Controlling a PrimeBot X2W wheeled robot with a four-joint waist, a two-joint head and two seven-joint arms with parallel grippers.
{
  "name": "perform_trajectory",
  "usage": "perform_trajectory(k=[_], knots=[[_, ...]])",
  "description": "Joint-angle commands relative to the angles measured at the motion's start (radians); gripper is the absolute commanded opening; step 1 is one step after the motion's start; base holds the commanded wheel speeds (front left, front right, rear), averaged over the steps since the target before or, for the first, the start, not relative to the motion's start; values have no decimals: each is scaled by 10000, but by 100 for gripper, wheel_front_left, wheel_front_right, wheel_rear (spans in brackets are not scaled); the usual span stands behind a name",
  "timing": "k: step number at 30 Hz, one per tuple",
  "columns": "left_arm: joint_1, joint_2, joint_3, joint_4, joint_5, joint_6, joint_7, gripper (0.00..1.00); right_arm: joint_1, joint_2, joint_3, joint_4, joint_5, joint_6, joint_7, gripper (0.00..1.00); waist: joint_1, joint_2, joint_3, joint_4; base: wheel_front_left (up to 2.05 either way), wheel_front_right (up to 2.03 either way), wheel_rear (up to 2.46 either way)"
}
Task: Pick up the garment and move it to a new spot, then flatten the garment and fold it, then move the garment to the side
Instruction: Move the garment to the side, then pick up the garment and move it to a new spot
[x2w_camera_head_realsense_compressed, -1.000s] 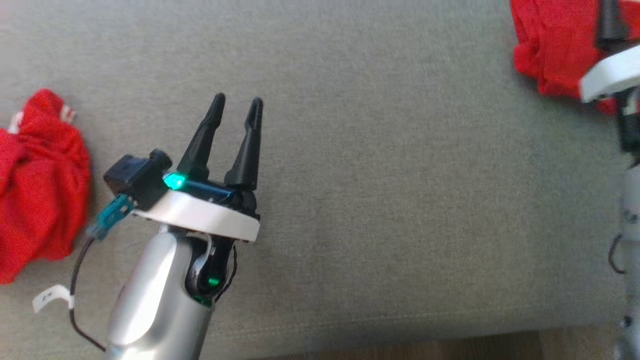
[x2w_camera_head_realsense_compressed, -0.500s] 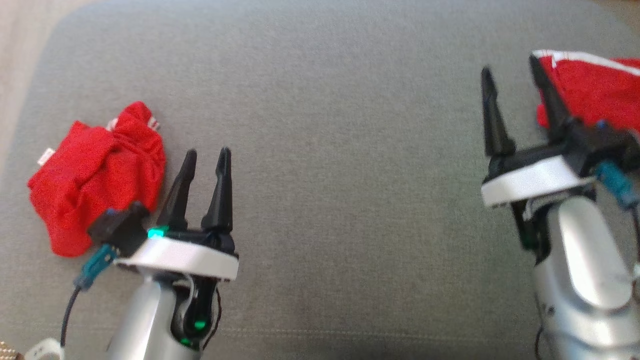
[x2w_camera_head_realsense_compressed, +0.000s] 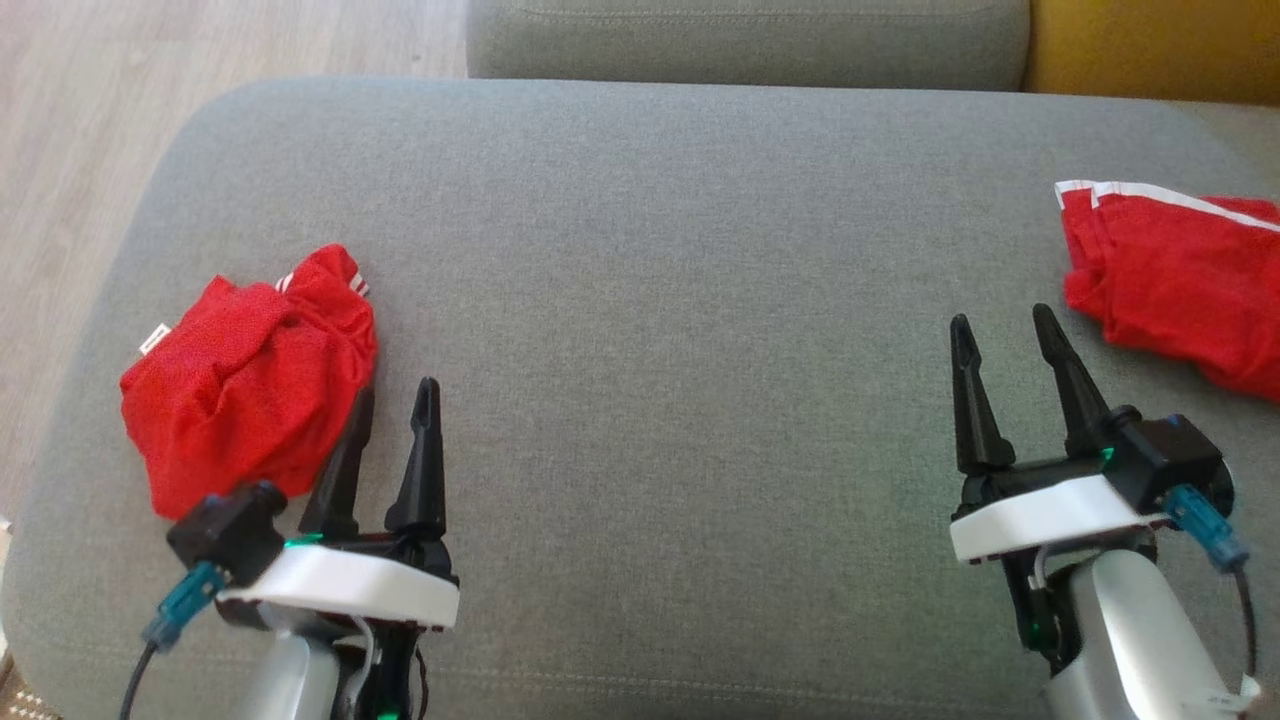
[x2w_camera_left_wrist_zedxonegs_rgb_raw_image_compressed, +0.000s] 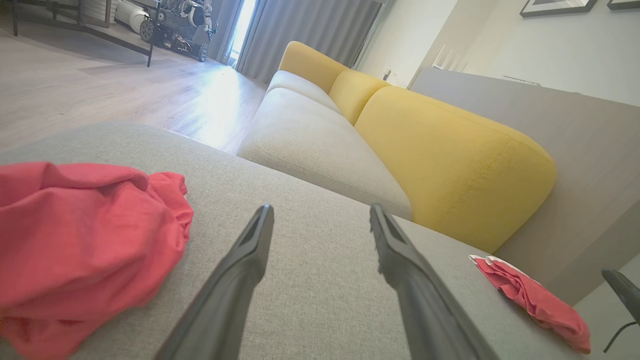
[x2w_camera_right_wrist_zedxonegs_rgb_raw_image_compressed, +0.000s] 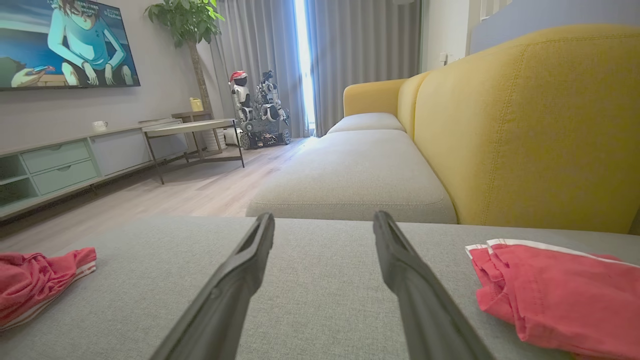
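Note:
Next, my left gripper takes hold of the red garment by its raised fold (x2w_camera_head_realsense_compressed: 314, 324), since the garment lies crumpled and slack (x2w_camera_head_realsense_compressed: 228, 390) on the cushion.
A crumpled red garment (x2w_camera_head_realsense_compressed: 240, 400) lies at the left end of the grey cushion (x2w_camera_head_realsense_compressed: 640, 250). My left gripper (x2w_camera_head_realsense_compressed: 397, 392) stands open just right of it, its left finger close against the cloth's edge; the left wrist view has the crumpled garment (x2w_camera_left_wrist_zedxonegs_rgb_raw_image_compressed: 75, 240) left of the empty left gripper (x2w_camera_left_wrist_zedxonegs_rgb_raw_image_compressed: 321, 210). A second red garment (x2w_camera_head_realsense_compressed: 1180, 280) with white trim lies folded flat at the right end. Left of and nearer than its edge, my right gripper (x2w_camera_head_realsense_compressed: 1002, 318) is open and apart from it. In the right wrist view the folded garment (x2w_camera_right_wrist_zedxonegs_rgb_raw_image_compressed: 560, 290) lies right of the empty right gripper (x2w_camera_right_wrist_zedxonegs_rgb_raw_image_compressed: 324, 216).
Wooden floor (x2w_camera_head_realsense_compressed: 80, 120) drops away past the cushion's left edge. Another grey seat cushion (x2w_camera_head_realsense_compressed: 750, 40) and a yellow backrest (x2w_camera_head_realsense_compressed: 1150, 40) lie beyond the far edge. A TV unit (x2w_camera_right_wrist_zedxonegs_rgb_raw_image_compressed: 65, 165) and a low table (x2w_camera_right_wrist_zedxonegs_rgb_raw_image_compressed: 195, 130) stand across the room.
The head camera has shifted, bringing the cushion's far edge into view. The right gripper, which reached over the folded garment's edge, now stands clear of it. Both grippers stay open.

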Motion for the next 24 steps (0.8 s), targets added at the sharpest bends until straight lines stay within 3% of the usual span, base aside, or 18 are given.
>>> perform_trajectory(k=[1,15,24], knots=[[-208,66,317,-326,67,41,-53,100,-203,72,254,-330,70,-9,-143,100,1,-1,-28,-17,0,0,0],[-183,66,244,-373,90,-17,-53,100,-147,75,326,-374,145,-9,-197,100,1,-1,116,-41,0,0,0],[-299,66,376,-352,93,-11,-53,100,-256,75,753,-239,157,-9,-180,100,1,-1,113,640,0,0,0]])
